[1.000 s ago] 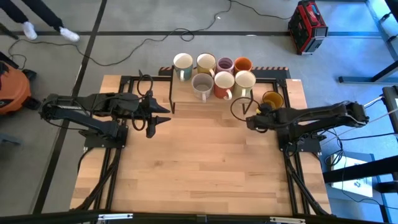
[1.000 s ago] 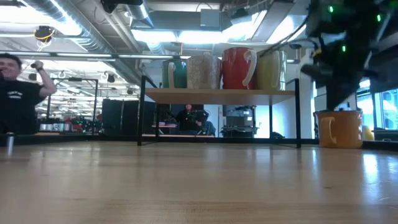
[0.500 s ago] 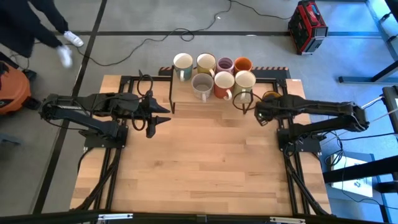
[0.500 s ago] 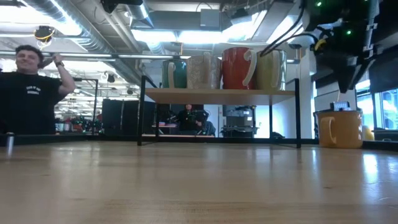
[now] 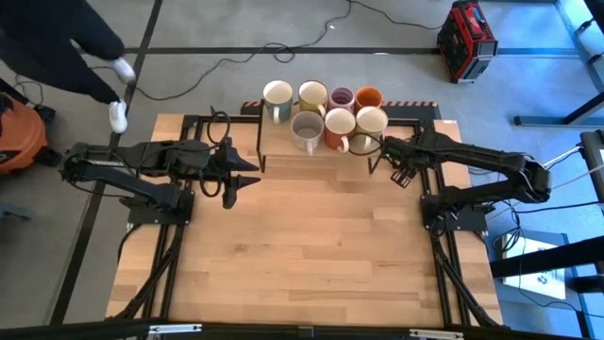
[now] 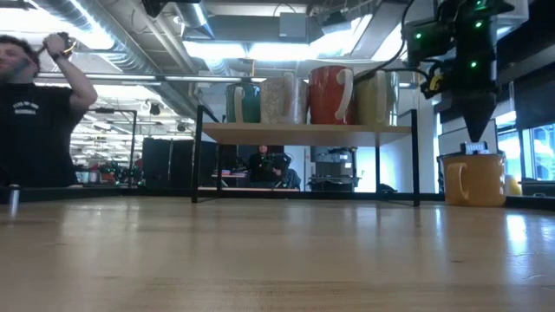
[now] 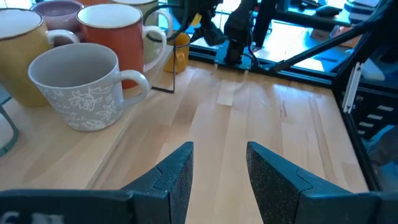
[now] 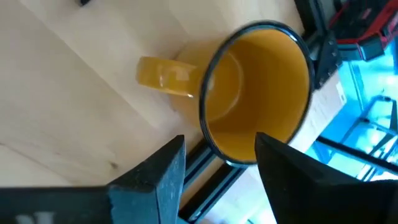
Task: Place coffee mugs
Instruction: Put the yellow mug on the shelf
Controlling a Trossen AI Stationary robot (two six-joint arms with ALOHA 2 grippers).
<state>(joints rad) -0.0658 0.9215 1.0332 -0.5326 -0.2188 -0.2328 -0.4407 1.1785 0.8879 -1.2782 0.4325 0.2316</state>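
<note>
My right gripper needs to move down before it closes on the mustard mug: its fingers don't reach the mustard mug's dark rim (image 8: 203, 118) next to its handle (image 8: 163, 74) yet.
A mustard yellow mug (image 8: 255, 93) stands upright on its base on the table at the far right, its handle (image 8: 165, 76) sticking out sideways; the low view also shows the mug (image 6: 473, 178). My right gripper (image 8: 217, 180) hangs open just above it, pointing down, and my right arm hides the mug in the high view. Several other mugs stand on a raised shelf (image 5: 283, 151), among them grey (image 5: 307, 130), red-orange (image 5: 339, 127) and cream (image 5: 371, 122). My left gripper (image 7: 217, 174) waits open, left of the shelf, with nothing between its fingers.
The black-framed wooden shelf (image 6: 303, 132) stands at the table's far middle with open space beneath it. The near half of the tabletop (image 5: 302, 255) is bare wood. A person (image 6: 30, 113) stands in the room behind, and a person's leg (image 5: 75, 57) shows beyond the far left corner.
My right gripper has swung toward the table's far edge and risen. It has come over the mustard mug and tipped to point down at it. The mug has stayed where it was.
</note>
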